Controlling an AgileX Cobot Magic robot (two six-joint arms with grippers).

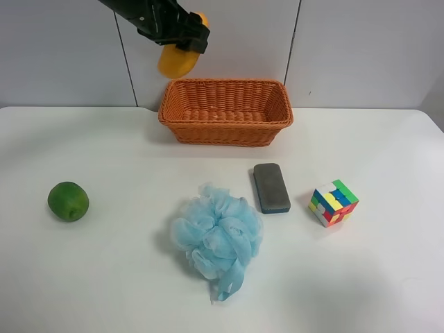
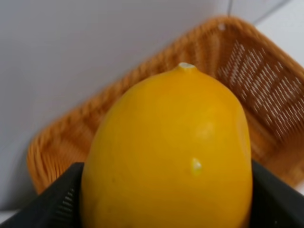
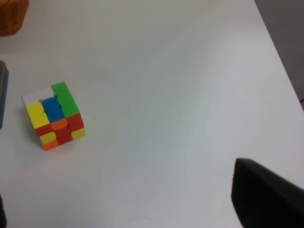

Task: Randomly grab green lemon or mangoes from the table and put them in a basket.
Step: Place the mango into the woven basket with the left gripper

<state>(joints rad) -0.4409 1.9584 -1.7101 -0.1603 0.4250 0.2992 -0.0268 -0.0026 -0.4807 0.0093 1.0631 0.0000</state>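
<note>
The mango stays in my left gripper for now, until it is lower in the basket. The mango's lower end hangs above the basket's back rim [image 1: 225, 81].
My left gripper [image 1: 182, 40] is shut on the yellow-orange mango [image 1: 176, 62] and holds it in the air above the left end of the orange wicker basket [image 1: 225, 130]. In the left wrist view the mango [image 2: 166, 152] fills the frame between the two dark fingers [image 2: 52, 202], with the basket [image 2: 266, 71] behind it. The green lemon [image 1: 68, 201] lies on the white table [image 1: 104, 284] at the exterior high view's left. Of my right gripper both dark fingers show, one just a sliver at the left edge, above bare table; it is open.
A blue mesh bath sponge [image 1: 216, 236] lies mid-table. A grey eraser block [image 1: 271, 187] and a colourful puzzle cube [image 1: 334, 202] lie to its right. The cube also shows in the right wrist view [image 3: 53, 115]. A white panelled wall stands behind the basket.
</note>
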